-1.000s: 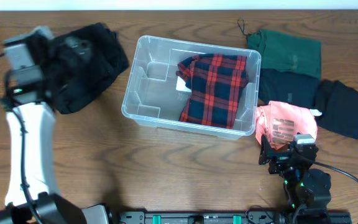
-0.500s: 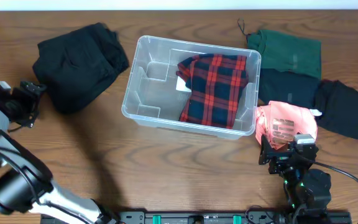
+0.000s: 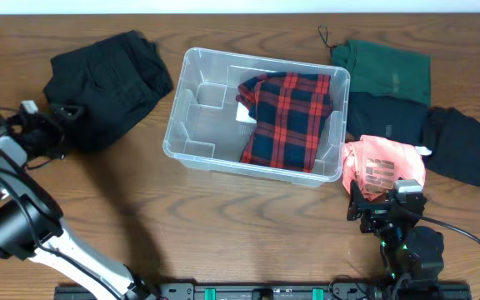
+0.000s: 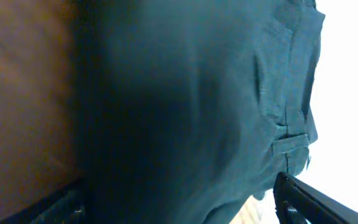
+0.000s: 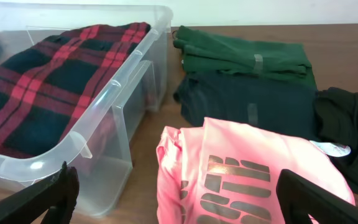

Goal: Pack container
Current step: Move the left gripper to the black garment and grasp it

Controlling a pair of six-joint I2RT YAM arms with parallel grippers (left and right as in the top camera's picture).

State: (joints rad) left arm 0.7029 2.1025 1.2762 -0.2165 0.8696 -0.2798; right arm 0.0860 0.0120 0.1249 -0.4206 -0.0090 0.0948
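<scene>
The folded black garment [image 3: 107, 75] needs to be gripped next by my left gripper at its edge facing away from the clear container. Then the rest can be laid inside.
The clear container [image 3: 192, 152] stands mid-table and holds a folded red plaid shirt [image 3: 289, 117]; both also show in the right wrist view, the container [image 5: 110, 93] and the shirt [image 5: 48, 81]. My left gripper [image 3: 61, 125] is open at the left edge of a folded black garment [image 3: 107, 75], which fills the left wrist view [image 4: 185, 106] between the fingers. My right gripper [image 3: 382, 202] is open at the near edge of a folded pink shirt [image 3: 382, 167], which also shows in the right wrist view [image 5: 253, 174].
A dark green garment [image 3: 386, 71], a dark navy garment [image 3: 382, 117] and a black garment [image 3: 465, 146] lie at the right of the container. The table's back edge runs just behind them.
My left arm swung down from above the black garment to the table's left side, then moved right to the garment's edge. The right arm has not moved.
</scene>
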